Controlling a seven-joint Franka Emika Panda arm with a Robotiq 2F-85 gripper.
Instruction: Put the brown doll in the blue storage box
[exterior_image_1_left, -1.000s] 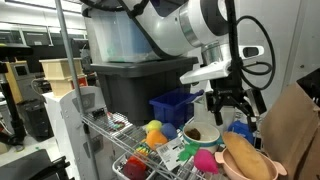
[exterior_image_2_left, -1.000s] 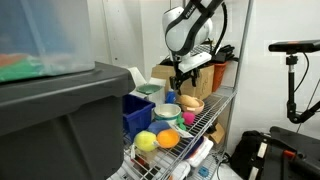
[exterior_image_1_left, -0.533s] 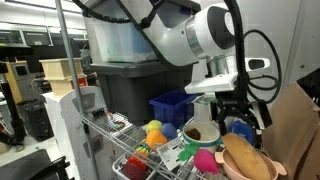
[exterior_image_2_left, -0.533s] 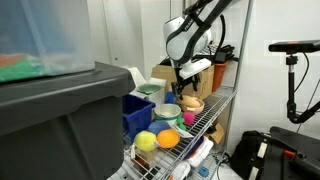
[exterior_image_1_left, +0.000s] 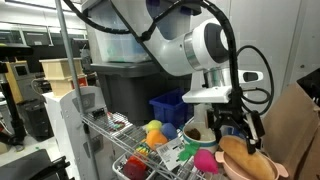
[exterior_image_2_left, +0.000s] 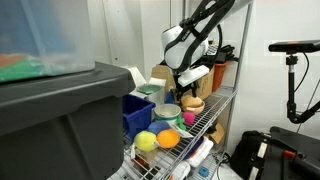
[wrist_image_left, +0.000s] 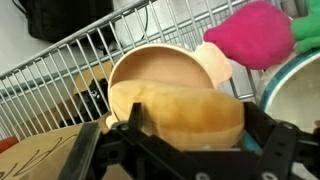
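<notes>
The fingers are down on either side of the brown doll in the wrist view, so my gripper closes on it next.
The brown doll is a tan-brown oval plush lying in a pinkish-tan bowl on the wire shelf. It shows in both exterior views. My gripper is low over it, open, with one black finger on each side of the doll. It also shows in both exterior views. The blue storage box stands further back on the shelf, away from the gripper.
A large dark grey tote sits behind the blue box. A white cup with brown filling, a pink plush, and yellow and orange balls crowd the wire shelf. Cardboard stands beside it.
My gripper has come down from above the bowl to straddle the brown doll. The doll and the box have not moved.
</notes>
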